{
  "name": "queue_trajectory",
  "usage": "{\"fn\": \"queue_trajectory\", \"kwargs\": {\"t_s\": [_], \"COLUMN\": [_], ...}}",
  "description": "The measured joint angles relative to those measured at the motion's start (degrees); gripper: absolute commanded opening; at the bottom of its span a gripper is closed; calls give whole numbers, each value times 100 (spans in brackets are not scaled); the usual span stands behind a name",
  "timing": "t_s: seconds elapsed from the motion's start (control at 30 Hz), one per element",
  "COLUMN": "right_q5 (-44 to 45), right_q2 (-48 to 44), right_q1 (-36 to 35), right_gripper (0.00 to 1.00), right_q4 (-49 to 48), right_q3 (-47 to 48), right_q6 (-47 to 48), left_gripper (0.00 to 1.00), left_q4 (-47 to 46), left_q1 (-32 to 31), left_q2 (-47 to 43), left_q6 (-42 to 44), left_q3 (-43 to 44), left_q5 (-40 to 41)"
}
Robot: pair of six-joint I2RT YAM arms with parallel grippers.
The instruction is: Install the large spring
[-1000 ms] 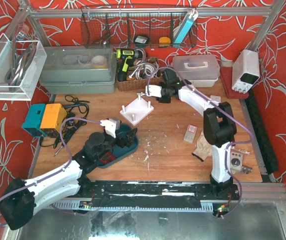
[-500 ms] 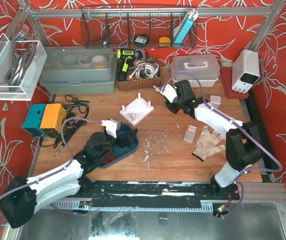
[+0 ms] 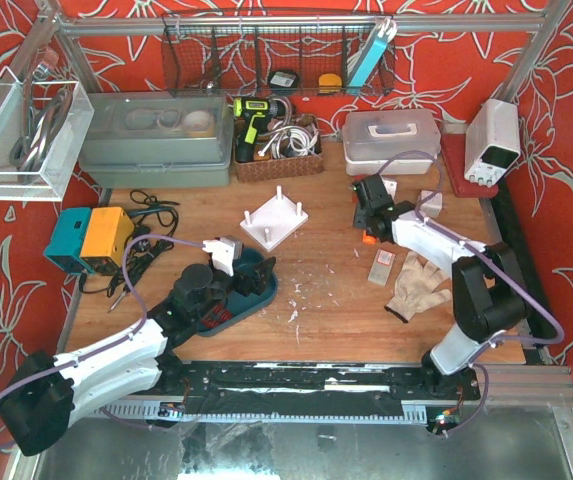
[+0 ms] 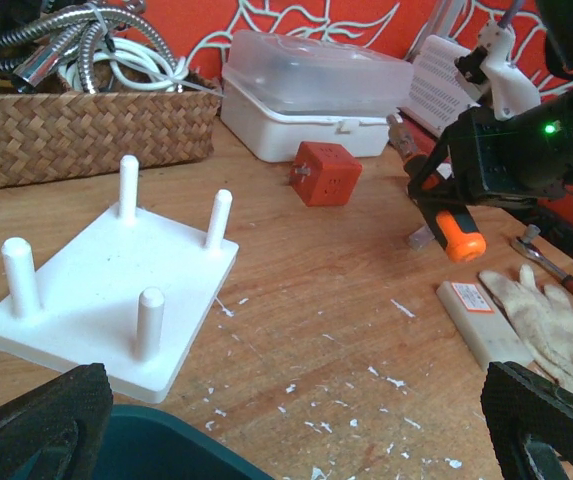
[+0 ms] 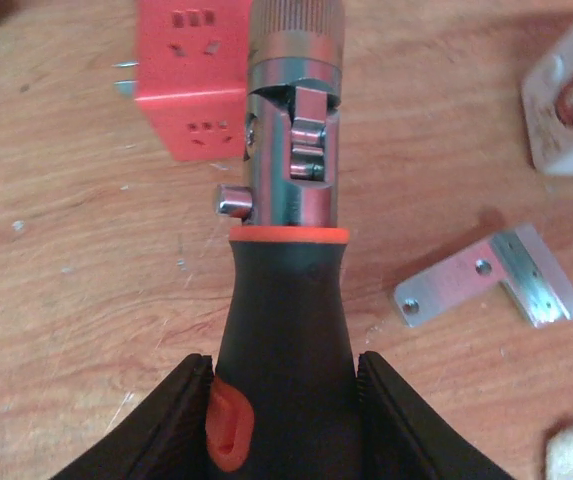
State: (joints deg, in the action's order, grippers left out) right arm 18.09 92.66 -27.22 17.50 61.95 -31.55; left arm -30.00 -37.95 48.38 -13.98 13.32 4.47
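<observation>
My right gripper keeps holding the screwdriver [image 5: 288, 290] now, since it hangs tilted above the empty table between plug cube and bracket and would drop if released. I should lower it about 8 cm first, then let go.
The white base plate [image 3: 274, 220] with its upright pegs [image 4: 116, 290] lies mid-table, and nothing sits on the pegs. I cannot pick out the large spring; something red lies in the teal tray [image 3: 261, 290], too small to tell. My left gripper [image 3: 246, 278] hovers over that tray, wide open and empty, with its black fingers [image 4: 36, 420] at the frame corners. My right gripper [image 5: 286, 400] is shut on the black-and-orange handle of a ratchet screwdriver [image 5: 288, 290]. It holds the tool low over the table, right of the plate [image 3: 369, 222].
An orange plug cube [image 5: 188, 75] and a metal corner bracket [image 5: 496, 275] lie by the tool's tip. A white glove [image 3: 416, 285] and a small flat box [image 3: 381, 268] lie right of it. A wicker basket [image 4: 76, 130] and a plastic case [image 3: 391, 135] line the back.
My right arm has swung away from the peg plate toward the right and come down near the orange cube, still gripping the tool. The left arm has not moved.
</observation>
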Motion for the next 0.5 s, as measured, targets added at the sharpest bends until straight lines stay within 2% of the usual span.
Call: {"fn": "queue_trajectory", "kwargs": {"t_s": [0.23, 0.4, 0.5], "right_q5": [-35, -181, -199], "right_q2": [942, 1502, 1729], "right_q1": [188, 249, 258], "right_gripper": [16, 30, 43], "right_q4": [643, 796, 955], "right_q3": [804, 1043, 1115], "right_q6": [-1764, -2614, -2959], "left_gripper": [100, 100, 100], "left_q4": [4, 83, 116], "left_q1": [2, 2, 0], "left_q2": [0, 0, 0], "left_q6": [-13, -17, -17], "left_q3": [0, 0, 0], "left_q5": [2, 81, 125]}}
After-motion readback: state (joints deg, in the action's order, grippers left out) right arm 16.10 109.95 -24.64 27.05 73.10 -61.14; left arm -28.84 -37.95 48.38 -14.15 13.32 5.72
